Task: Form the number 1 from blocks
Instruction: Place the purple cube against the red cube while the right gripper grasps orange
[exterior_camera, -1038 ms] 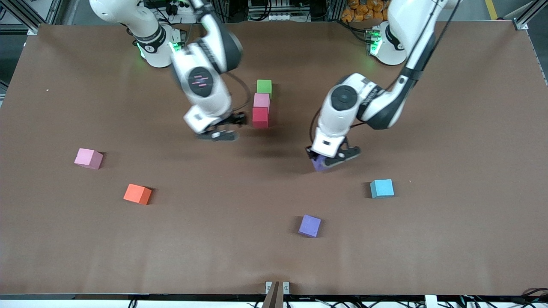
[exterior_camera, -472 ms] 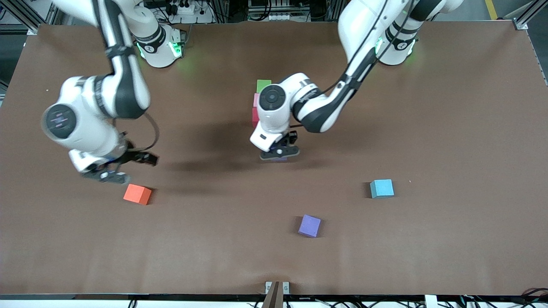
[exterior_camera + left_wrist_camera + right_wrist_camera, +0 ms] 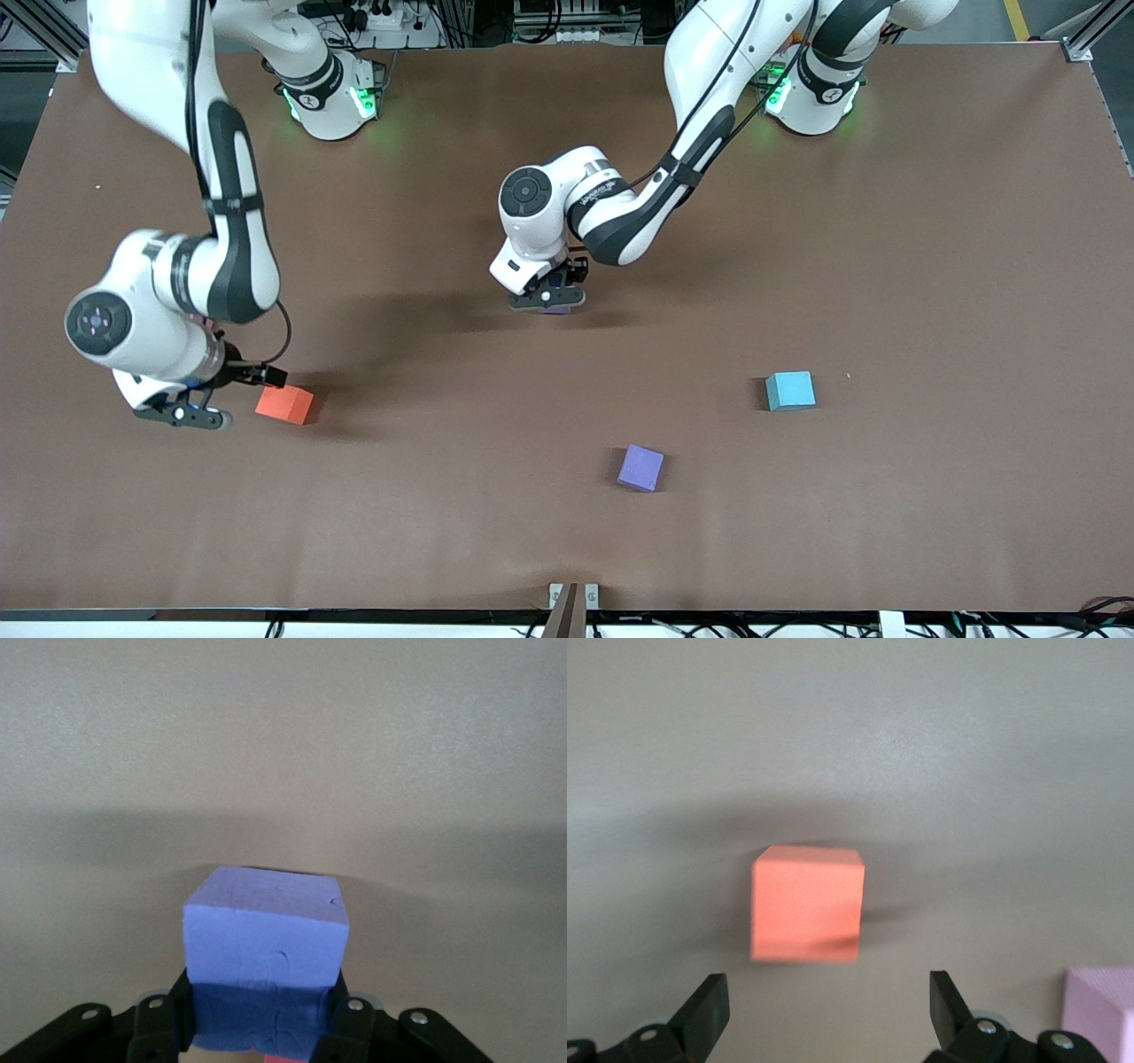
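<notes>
My right gripper grabs the opposite sides of the orange block (image 3: 284, 404) next, to lengthen the number 1 beyond the purple block (image 3: 557, 310).
My left gripper (image 3: 548, 301) is shut on a purple block (image 3: 266, 943), low over the middle of the table. Only a purple sliver (image 3: 557, 310) of it shows in the front view. The left arm hides the green, pink and red blocks there. A thin red edge (image 3: 285, 1060) peeks out under the held block. My right gripper (image 3: 190, 414) is open, low beside the orange block (image 3: 284, 404), toward the right arm's end. The orange block (image 3: 806, 904) lies just ahead of the spread fingertips (image 3: 710, 1005). A pink block (image 3: 1100, 1010) sits beside that gripper.
A cyan block (image 3: 789, 390) lies toward the left arm's end. A second purple block (image 3: 640, 467) lies nearer the front camera, about mid-table. The brown table (image 3: 930, 266) stretches wide around them.
The left arm carried the purple block to the middle, in over the block column. The right arm swung away from that column to the orange block and now hides the loose pink block.
</notes>
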Robot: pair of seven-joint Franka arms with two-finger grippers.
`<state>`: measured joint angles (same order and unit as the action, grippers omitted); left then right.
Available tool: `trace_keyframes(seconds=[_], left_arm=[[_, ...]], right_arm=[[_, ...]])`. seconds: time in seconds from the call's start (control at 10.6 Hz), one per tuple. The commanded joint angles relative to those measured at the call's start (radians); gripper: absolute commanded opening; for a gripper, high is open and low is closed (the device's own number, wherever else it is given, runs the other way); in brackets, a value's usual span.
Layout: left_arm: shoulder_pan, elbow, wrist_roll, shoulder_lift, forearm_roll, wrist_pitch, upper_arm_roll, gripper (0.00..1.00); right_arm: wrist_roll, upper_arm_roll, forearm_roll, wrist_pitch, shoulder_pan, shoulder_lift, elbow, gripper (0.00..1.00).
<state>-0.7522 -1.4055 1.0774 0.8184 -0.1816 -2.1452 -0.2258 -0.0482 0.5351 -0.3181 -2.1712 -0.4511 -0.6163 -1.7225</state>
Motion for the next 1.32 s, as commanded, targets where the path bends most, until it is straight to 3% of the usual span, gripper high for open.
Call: trace_keyframes(seconds=[0.0, 1.23], left_arm=[[-0.032, 0.034, 0.035, 0.021, -0.01, 0.022, 0.01, 0.0], [-0.056, 0.026, 0.058, 0.019, 0.031, 0.019, 0.003, 0.0]], right_arm=[[-0.042, -0.136, -0.029, -0.025, 0.15, -0.062, 0.083, 1.0], [-0.042, -0.167, -0.09, -0.071, 0.166, -0.132, 0.113, 1.0]])
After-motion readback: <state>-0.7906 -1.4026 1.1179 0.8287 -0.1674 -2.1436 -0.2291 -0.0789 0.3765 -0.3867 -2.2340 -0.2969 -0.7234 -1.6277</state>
